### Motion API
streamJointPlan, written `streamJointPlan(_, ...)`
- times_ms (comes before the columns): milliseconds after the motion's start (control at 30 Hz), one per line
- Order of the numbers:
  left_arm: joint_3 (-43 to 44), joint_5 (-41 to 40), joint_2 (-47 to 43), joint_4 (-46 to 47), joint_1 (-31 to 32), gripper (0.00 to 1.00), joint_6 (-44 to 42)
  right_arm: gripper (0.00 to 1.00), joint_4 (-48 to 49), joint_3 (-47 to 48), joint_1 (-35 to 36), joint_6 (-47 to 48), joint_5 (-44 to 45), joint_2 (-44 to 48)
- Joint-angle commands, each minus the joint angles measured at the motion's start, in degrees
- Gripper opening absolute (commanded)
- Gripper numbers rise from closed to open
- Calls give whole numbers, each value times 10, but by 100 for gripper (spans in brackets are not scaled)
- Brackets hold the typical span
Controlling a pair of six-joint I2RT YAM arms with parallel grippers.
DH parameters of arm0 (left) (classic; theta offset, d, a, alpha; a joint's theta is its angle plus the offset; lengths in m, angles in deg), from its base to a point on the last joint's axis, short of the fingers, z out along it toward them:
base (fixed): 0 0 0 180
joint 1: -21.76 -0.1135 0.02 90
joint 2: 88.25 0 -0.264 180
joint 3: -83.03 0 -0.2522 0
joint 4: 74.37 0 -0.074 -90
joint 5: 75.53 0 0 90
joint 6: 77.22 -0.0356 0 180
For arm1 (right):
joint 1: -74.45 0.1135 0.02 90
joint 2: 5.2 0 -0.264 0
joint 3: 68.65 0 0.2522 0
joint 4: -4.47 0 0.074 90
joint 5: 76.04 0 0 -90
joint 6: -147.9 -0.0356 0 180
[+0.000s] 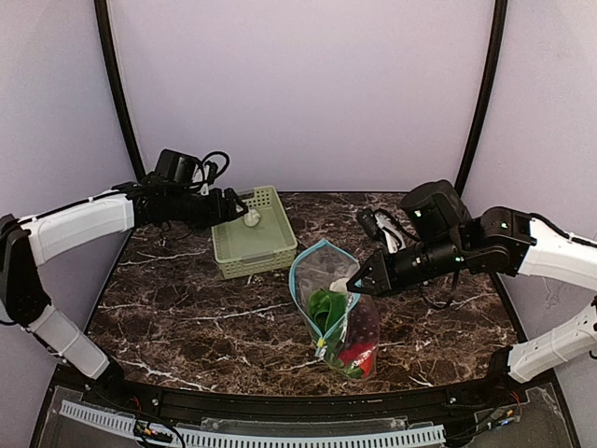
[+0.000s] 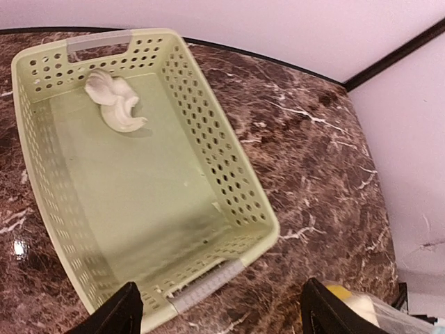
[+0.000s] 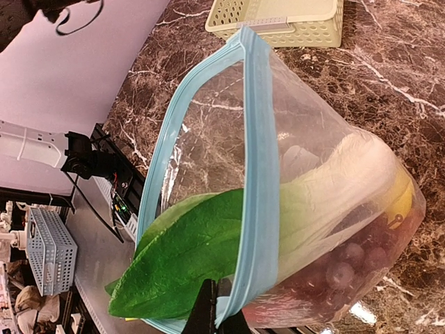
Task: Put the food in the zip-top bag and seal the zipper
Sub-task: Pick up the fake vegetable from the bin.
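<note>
My left gripper grabs the white fake vegetable by its curled end toward the basket's middle (image 1: 254,221) next, leaving the rest free to enter the bag (image 1: 340,313) first.
The clear zip-top bag (image 1: 340,313) lies mid-table with its mouth held open. Its light blue zipper strip (image 3: 259,160) rings the mouth. Inside are green bok choy (image 3: 188,264), purple grapes (image 3: 344,268), a yellow lemon (image 3: 402,198) and red chilli (image 1: 356,355). My right gripper (image 1: 355,283) is shut on the bag's blue rim, also seen in the right wrist view (image 3: 221,321). A white mushroom (image 2: 115,101) lies in the pale green basket (image 2: 229,181). My left gripper (image 2: 219,313) is open above the basket's near end, over the basket in the top view (image 1: 233,207).
The basket (image 1: 252,245) stands behind and left of the bag on the dark marble table (image 1: 168,308). Purple walls close in the back and sides. A black rail (image 1: 280,406) runs along the table's front edge.
</note>
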Motion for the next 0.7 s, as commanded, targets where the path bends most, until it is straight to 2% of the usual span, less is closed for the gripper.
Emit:
streamJointPlan(0, 53, -30, 96, 19, -39, 77, -20, 0, 37, 12, 2, 11, 7, -3)
streamJointPlan(167, 171, -55, 214, -3, -56, 76, -47, 0, 37, 19, 3, 13, 6, -11)
streamJointPlan(233, 208, -55, 258, -6, -65, 65, -50, 0, 36, 24, 3, 14, 5, -15)
streamJointPlan(300, 241, -52, 297, -8, -79, 60, -47, 0, 37, 28, 2, 15, 2, -20)
streamJointPlan(433, 291, -53, 367, -12, -92, 58, -48, 0, 36, 36, 2, 18, -3, -32)
streamJointPlan(667, 341, -46, 426, -8, -102, 58, -49, 0, 35, 46, 2, 20, -16, -52)
